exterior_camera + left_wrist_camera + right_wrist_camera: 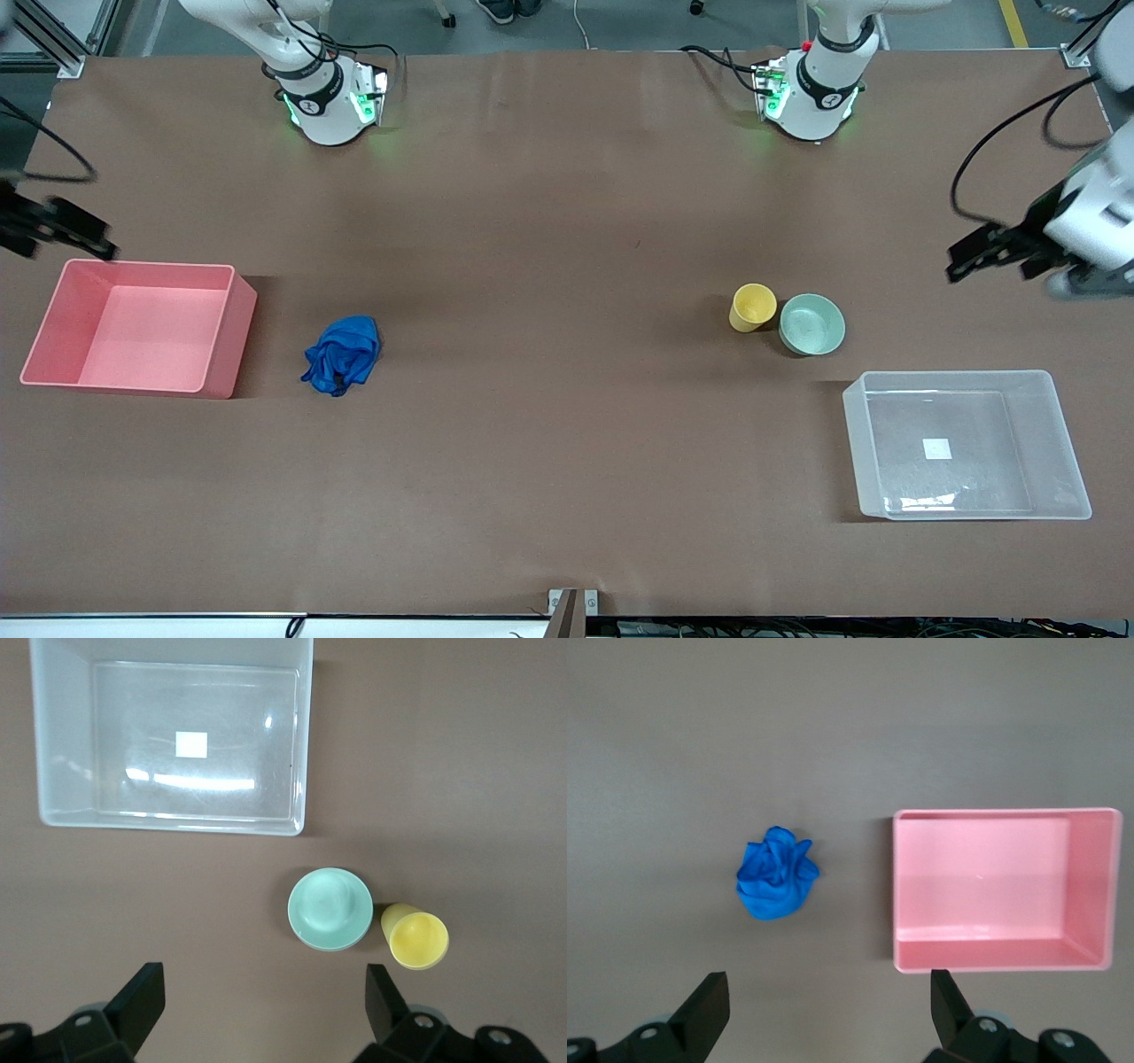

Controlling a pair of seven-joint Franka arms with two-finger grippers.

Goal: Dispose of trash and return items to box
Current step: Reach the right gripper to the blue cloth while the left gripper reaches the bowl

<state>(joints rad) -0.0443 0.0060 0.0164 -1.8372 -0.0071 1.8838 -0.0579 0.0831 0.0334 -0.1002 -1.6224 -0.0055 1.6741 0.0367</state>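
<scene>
The robot's right hand needs to grab the blue cloth next by its bunched folds. Then the cloth can be thrown away in the pink bin.
The blue cloth wad (342,354) lies on the table beside the pink bin; it also shows in the right wrist view (776,873). The yellow cup (753,307) and the mint-green bowl (811,324) stand upright side by side, touching or nearly so, and show in the left wrist view as cup (416,937) and bowl (330,909). The clear box (853,443) sits nearer the front camera than the bowl, with nothing in it, and its wall shows in the left wrist view (62,735). My left gripper (961,259) (264,1001) is open and holds nothing, up over the table at the left arm's end. My right gripper (97,237) (829,1001) is open and holds nothing, up over the table by the pink bin.
The pink opaque bin (232,330) stands at the right arm's end with nothing in it, and its wall shows in the right wrist view (992,954). Brown table surface lies between the cloth and the cup. Both arm bases stand along the table's robot edge.
</scene>
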